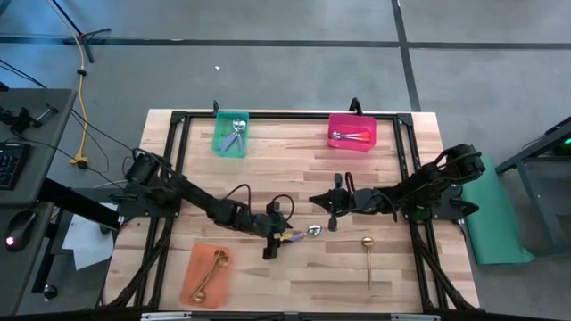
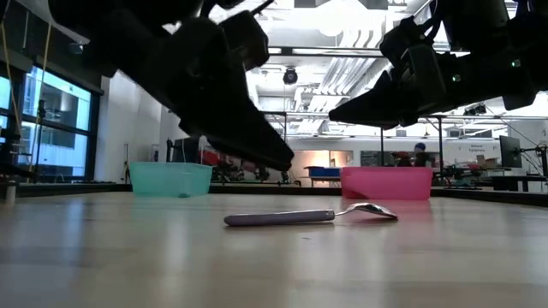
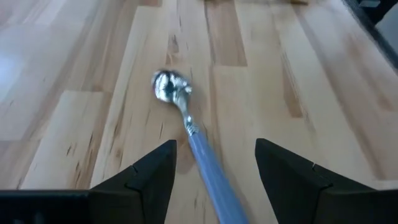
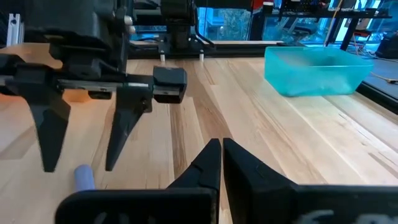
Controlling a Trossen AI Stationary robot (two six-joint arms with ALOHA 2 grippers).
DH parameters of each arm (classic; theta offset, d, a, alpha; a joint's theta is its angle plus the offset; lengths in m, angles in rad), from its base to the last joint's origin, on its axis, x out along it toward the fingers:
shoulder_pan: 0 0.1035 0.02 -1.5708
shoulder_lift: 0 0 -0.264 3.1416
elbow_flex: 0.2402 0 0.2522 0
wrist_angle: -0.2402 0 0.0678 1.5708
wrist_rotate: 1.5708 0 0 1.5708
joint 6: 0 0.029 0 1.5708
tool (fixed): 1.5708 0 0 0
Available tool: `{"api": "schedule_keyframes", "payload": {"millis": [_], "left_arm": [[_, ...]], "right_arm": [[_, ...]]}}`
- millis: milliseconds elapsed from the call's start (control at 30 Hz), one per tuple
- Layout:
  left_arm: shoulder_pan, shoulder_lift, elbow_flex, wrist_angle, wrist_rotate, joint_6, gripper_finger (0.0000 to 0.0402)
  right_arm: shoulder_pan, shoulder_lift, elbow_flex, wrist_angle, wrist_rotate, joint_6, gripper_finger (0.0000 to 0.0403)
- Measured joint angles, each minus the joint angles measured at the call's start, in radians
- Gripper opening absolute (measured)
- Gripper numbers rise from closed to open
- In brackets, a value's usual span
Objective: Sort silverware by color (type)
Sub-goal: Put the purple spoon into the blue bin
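I need to sort the spoon into the teal bin, so next I need to grab the spoon with my left gripper by its lavender handle (image 1: 295, 238).
A spoon with a silver bowl and a lavender-blue handle (image 1: 302, 234) (image 2: 282, 218) lies flat on the wooden table near its middle. My left gripper (image 1: 278, 237) (image 3: 214, 146) stands open over the handle end, one finger on each side; in the low view the fingers (image 2: 257, 145) hang just above the spoon. My right gripper (image 1: 323, 203) (image 4: 221, 146) waits shut a little to the right and farther back, above the table. An all-gold spoon (image 1: 368, 259) lies on the table toward the near right.
A green bin (image 1: 230, 134) at the far left and a pink bin (image 1: 351, 132) at the far right each hold spoons. An orange bin (image 1: 207, 275) at the near left holds a gold spoon. A black frame (image 1: 410, 160) runs along the table's edges.
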Motion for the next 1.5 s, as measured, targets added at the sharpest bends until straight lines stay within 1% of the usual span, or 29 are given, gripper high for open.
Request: {"api": "schedule_keyframes", "payload": {"millis": [367, 500, 600, 733, 933, 1100, 1200, 1333, 1500], "left_arm": [[0.003, 0.111, -0.001, 0.035, 0.008, 0.0, 0.0211], [0.004, 0.124, 0.001, 0.025, 0.038, 0.085, 0.0206], [0.004, 0.121, 0.003, -0.009, 0.042, 0.109, 0.0188], [0.019, 0.109, 0.003, -0.06, 0.063, 0.124, 0.0152], [0.036, 0.107, 0.004, -0.093, 0.094, 0.14, 0.0095], [0.036, 0.097, 0.004, -0.123, 0.096, 0.157, 0.0056], [0.036, 0.075, 0.002, -0.155, 0.099, 0.159, 0.0048], [0.036, 0.029, -0.003, -0.226, 0.104, 0.166, 0.0048], [0.034, -0.035, -0.006, -0.354, 0.104, 0.167, 0.0048]], "right_arm": [[0.0, 0.0, 0.0, 0.0, 0.0, 0.001, 0.0], [0.0, 0.0, 0.0, 0.0, 0.0, 0.002, 0.0], [0.0, 0.0, 0.0, 0.0, 0.0, 0.004, 0.0], [0.0, 0.0, 0.0, 0.0, 0.0, 0.008, 0.0], [0.0, 0.0, 0.0, 0.0, 0.0, 0.011, 0.0], [0.0, 0.0, 0.0, 0.0, -0.001, 0.011, 0.0], [0.0, 0.0, 0.0, 0.0, -0.001, 0.011, 0.0], [0.0, 0.0, 0.0, 0.0, -0.001, 0.011, 0.0], [0.0, 0.0, 0.0, -0.001, -0.002, 0.026, 0.0]]}}
